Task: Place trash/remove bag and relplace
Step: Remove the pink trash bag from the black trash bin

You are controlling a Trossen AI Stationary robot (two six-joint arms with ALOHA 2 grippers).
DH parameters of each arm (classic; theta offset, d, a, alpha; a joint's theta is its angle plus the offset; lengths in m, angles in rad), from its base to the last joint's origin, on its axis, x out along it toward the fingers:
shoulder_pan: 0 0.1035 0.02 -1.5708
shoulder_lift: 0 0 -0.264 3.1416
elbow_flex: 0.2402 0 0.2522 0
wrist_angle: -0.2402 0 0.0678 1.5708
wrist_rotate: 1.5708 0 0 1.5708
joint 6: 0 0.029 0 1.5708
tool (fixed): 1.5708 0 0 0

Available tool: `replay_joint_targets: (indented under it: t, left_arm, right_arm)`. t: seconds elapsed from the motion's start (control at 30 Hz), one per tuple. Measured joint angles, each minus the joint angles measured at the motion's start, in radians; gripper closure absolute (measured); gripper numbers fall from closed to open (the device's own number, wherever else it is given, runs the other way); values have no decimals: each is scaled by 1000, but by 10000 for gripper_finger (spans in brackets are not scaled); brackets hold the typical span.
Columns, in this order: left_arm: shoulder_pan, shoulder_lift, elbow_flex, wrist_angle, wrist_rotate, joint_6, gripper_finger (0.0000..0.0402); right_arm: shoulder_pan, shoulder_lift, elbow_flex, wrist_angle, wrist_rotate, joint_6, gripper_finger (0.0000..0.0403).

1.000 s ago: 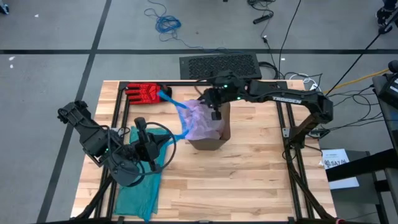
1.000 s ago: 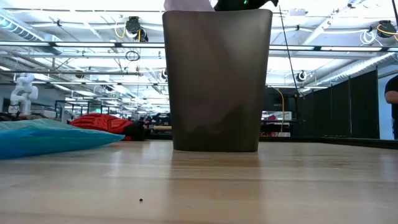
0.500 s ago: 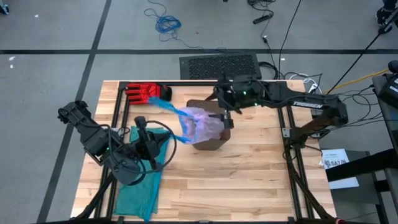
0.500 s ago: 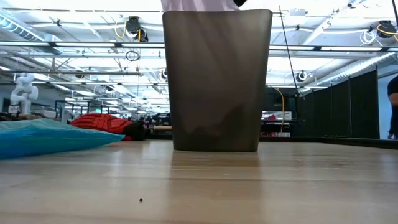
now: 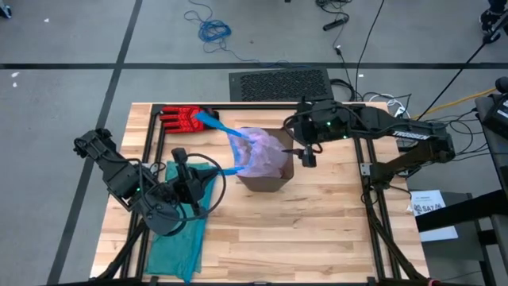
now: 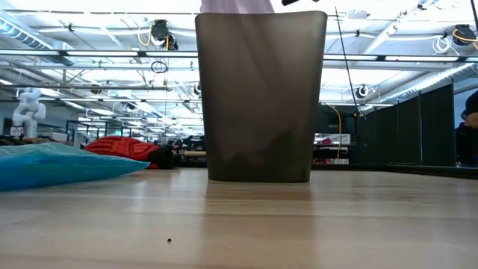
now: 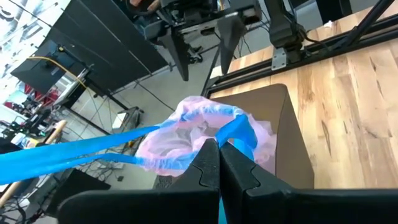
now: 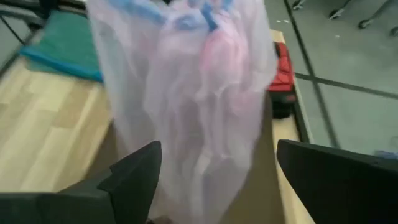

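My right gripper next needs to grab the bag by its thin plastic side (image 5: 274,157), so it can pull the limp bag out of the brown bin (image 5: 270,183).
The pale pink-white bag (image 5: 263,152) sits in the brown bin (image 5: 270,183) on the table, bunched up above the rim (image 8: 186,93). One blue drawstring loop (image 5: 210,121) trails toward the red glove. My left gripper (image 5: 213,178), left of the bin, is shut on the other blue loop. My right gripper (image 5: 306,156) hovers open just right of the bin; in its wrist view (image 8: 214,180) the bag stands in front of its fingers, apart from them. The trash is hidden from view. My left gripper pinches the blue drawstring loop (image 7: 238,134) between its two shut fingers (image 7: 205,163), coming from the table's left and slanting slightly down. The loop runs on to the bag's gathered rim (image 7: 186,118) over the bin.
A red glove (image 5: 182,119) lies at the far left of the table. A teal-green plastic bag (image 5: 178,230) lies under my left arm at the near left. A black frame (image 5: 151,151) borders the table. Bare wood lies near and right of the bin.
My right gripper has opened and let go of the bag's top. It has drawn away from above the bin toward the table's right edge, rising a little. The bag has stayed bunched above the bin's rim.
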Motion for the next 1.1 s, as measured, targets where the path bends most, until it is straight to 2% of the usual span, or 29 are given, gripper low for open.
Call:
replay_joint_targets:
  t: [0.13,0.33,0.4,0.5,0.57,0.77,0.97,1.1]
  left_arm:
    - [0,0,0,0,0,2,402]
    - [0,0,0,-1,-4,7,402]
    - [0,0,0,-5,-3,9,402]
    - [0,0,0,-25,-4,7,402]
    - [4,0,0,-26,-4,8,402]
    - [7,0,-1,-46,-12,0,402]
    - [7,0,-1,-45,-15,0,402]
    - [7,0,-1,-43,-19,0,402]
  right_arm:
    - [-9,24,0,34,-34,29,89]
    - [-73,156,0,59,-46,13,90]
    - [-92,202,0,66,-149,7,90]
    - [-93,243,-2,149,-383,3,90]
    - [-78,252,-1,240,-448,24,90]
    - [-13,283,-1,431,-450,79,90]
    - [52,368,0,482,-442,108,90]
    - [90,434,0,586,-333,100,90]
